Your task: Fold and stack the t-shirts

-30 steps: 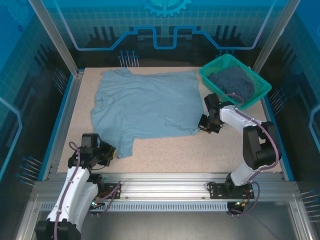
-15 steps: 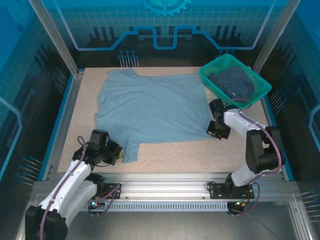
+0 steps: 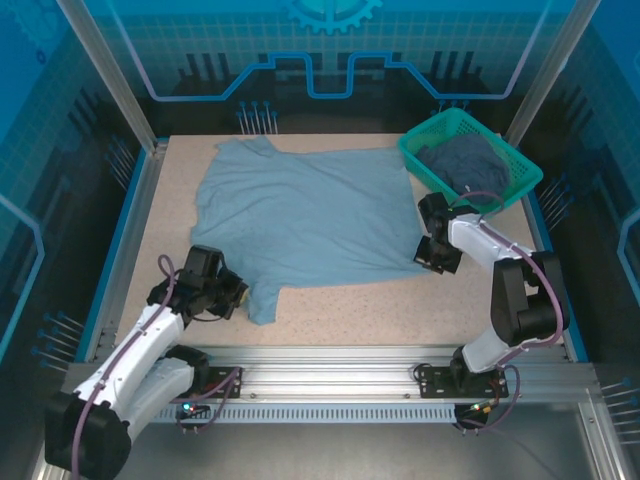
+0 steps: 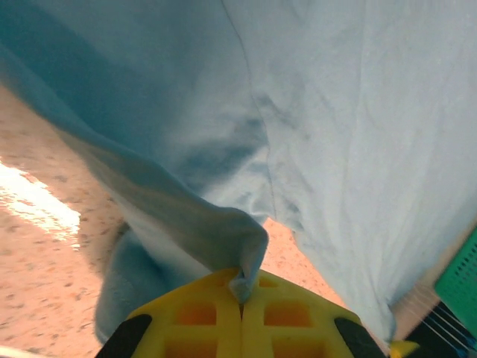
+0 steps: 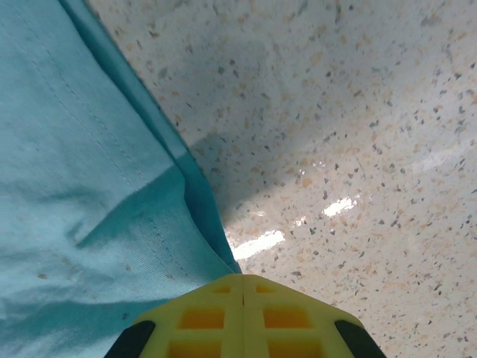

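The shirt is spread, so its hem would end flat on the speckled table if my right gripper opened now; it should let go of the hem.
The pale blue-grey t-shirt (image 3: 300,215) lies spread flat across the middle of the speckled table (image 3: 400,310). My left gripper (image 3: 236,298) is shut on its near-left corner; the left wrist view shows a fold of cloth (image 4: 246,253) pinched between the closed yellow jaws (image 4: 242,289). At the near-right corner my right gripper (image 3: 431,258) is shut on the hem, and the right wrist view shows the shirt's edge (image 5: 112,194) running under the closed jaws (image 5: 243,278). The darker slate t-shirt (image 3: 465,163) sits crumpled in the basket.
The teal-green mesh basket (image 3: 520,186) stands at the table's back right corner, just behind my right arm. Blue raised edges border the table left and right. Bare tabletop runs along the near edge between the two grippers.
Both grippers have shifted to the right, pulling the pale shirt with them. The cloth now lies flatter and squarer, with its right edge close to the basket.
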You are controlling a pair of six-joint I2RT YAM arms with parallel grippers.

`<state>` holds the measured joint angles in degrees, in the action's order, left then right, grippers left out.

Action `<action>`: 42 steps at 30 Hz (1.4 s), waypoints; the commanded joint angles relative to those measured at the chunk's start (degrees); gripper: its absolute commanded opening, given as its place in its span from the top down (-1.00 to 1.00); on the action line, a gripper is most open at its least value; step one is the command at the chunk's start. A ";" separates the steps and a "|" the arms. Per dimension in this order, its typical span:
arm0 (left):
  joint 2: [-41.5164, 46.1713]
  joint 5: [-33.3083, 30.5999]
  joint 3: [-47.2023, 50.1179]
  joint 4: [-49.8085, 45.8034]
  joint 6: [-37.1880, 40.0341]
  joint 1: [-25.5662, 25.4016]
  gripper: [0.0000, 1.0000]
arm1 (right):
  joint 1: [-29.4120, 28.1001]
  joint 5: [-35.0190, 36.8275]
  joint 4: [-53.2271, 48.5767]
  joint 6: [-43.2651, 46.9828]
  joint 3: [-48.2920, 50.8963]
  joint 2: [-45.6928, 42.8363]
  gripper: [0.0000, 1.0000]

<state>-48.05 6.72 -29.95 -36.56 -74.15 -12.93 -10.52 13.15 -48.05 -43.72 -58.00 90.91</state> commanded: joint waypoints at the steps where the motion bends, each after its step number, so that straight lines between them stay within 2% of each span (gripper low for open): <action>1: -1.21 -6.71 -3.11 -14.42 2.87 -0.43 1.00 | 0.65 1.79 -2.29 -0.84 -1.50 -0.15 1.00; 6: -2.86 -6.30 -0.46 -13.74 1.33 -0.44 1.00 | 0.69 2.31 -1.71 -0.66 -0.56 0.68 1.00; 9: -2.36 -7.08 -1.21 -14.43 0.05 -0.43 0.36 | 0.99 1.88 -1.07 -0.94 0.20 1.36 0.95; 10: -2.23 -8.69 -3.31 -15.76 0.37 -0.44 0.19 | 1.16 1.27 -1.47 -1.13 -0.19 1.39 0.81; 12: -3.30 -11.64 -8.66 -16.88 2.30 -0.28 0.04 | 0.99 0.63 -2.40 -1.55 -1.48 0.32 0.40; 13: -5.02 -12.56 -11.94 -16.39 3.99 0.15 -0.01 | 0.78 0.86 -2.93 -2.01 -2.32 -0.66 0.21; 14: -7.24 -12.35 -14.61 -15.08 5.66 1.14 -0.02 | 0.48 1.12 -3.41 -2.41 -3.22 -1.59 0.12; 15: -10.39 -10.89 -17.57 -13.05 7.39 3.07 -0.02 | 0.05 1.40 -3.85 -2.74 -4.54 -2.55 0.04; 18: -21.73 -4.48 -24.96 -4.29 9.83 10.41 0.09 | -1.74 0.77 -3.57 -2.61 -8.60 -3.57 0.01; 20: -30.36 -2.74 -30.99 1.68 10.37 14.18 0.19 | -2.94 -1.45 -1.22 -1.30 -10.53 -3.21 0.11; 24: -51.84 -1.94 -49.68 7.00 13.47 18.93 0.52 | -4.07 -12.08 9.30 2.91 -11.08 -1.62 0.31; 27: -67.12 0.12 -64.99 8.51 14.22 20.68 0.67 | -4.07 -19.34 14.21 4.89 -12.23 0.88 0.36; 29: -76.31 0.85 -75.23 5.42 14.72 21.55 0.72 | -4.11 -22.77 14.94 5.65 -13.76 3.04 0.38; 33: -89.58 0.22 -89.42 -0.95 17.50 22.48 0.81 | -4.16 -25.30 14.84 5.71 -15.51 5.36 0.41; 36: -91.94 -0.44 -89.18 -3.31 17.72 23.46 0.83 | -4.28 -25.87 13.70 5.65 -16.35 6.33 0.40; 42: -82.51 -3.73 -68.92 1.70 17.44 25.28 0.88 | -4.51 -26.14 12.83 5.76 -16.26 7.60 0.38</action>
<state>-134.47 5.43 -106.02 -31.29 -57.89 11.11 -14.26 -11.05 -34.41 -38.87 -72.77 97.01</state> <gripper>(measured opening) 0.070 0.307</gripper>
